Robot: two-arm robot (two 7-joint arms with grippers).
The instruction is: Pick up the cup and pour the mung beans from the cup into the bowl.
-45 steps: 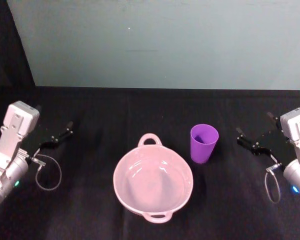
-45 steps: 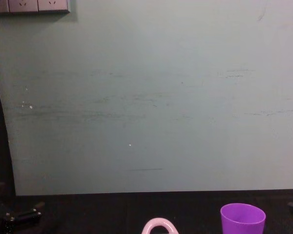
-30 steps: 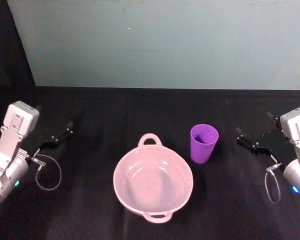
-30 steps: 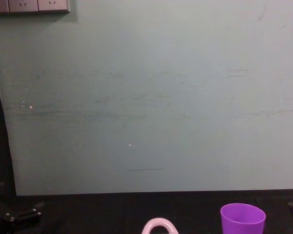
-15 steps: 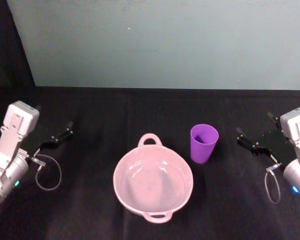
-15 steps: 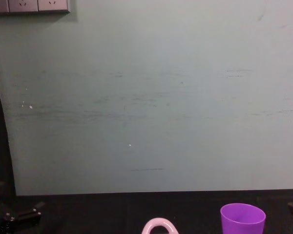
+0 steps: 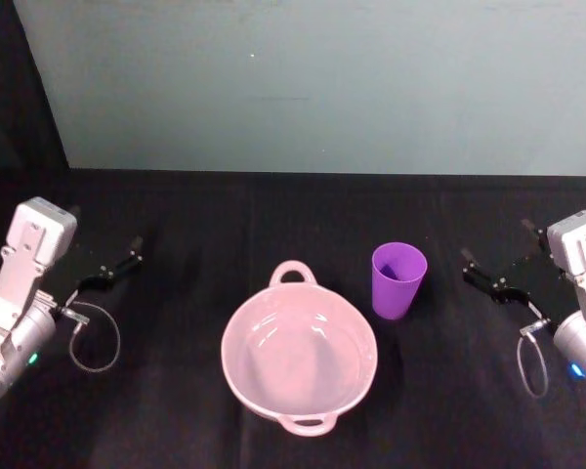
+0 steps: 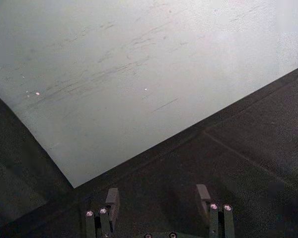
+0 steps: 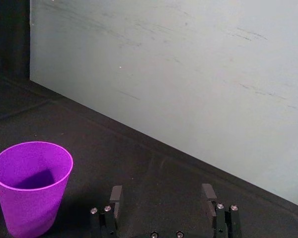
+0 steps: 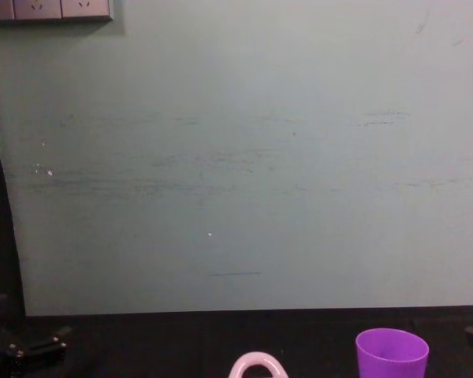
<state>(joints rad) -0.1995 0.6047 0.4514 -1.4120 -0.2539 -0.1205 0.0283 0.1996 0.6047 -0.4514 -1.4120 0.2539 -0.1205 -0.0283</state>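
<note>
Next, the right gripper takes hold of the purple cup by its outer side point(image 10: 392, 371), which leaves the purple cup's open rim point(image 10: 392, 331) free to pour the mung beans.
The purple cup point(image 7: 398, 280) stands upright on the black table, just right of the pink bowl point(image 7: 227, 354). The right wrist view looks into the cup point(image 9: 32, 186) and shows purple wall and shadow; the mung beans are hidden. The bowl looks bare inside, with one handle point(image 10: 258, 365) toward the wall. My right gripper point(image 7: 495, 241) hovers open to the right of the cup, a short gap away, its fingers point(image 9: 116, 194) spread with nothing between them. My left gripper point(image 7: 104, 231) is parked open at the far left, its fingers point(image 8: 111, 197) apart and holding nothing.
A pale green wall point(image 7: 313, 88) closes off the far edge of the table. A cable loop point(image 7: 96, 337) hangs beside the left wrist and another point(image 7: 529, 366) beside the right. Bare black cloth lies between the left gripper and the bowl.
</note>
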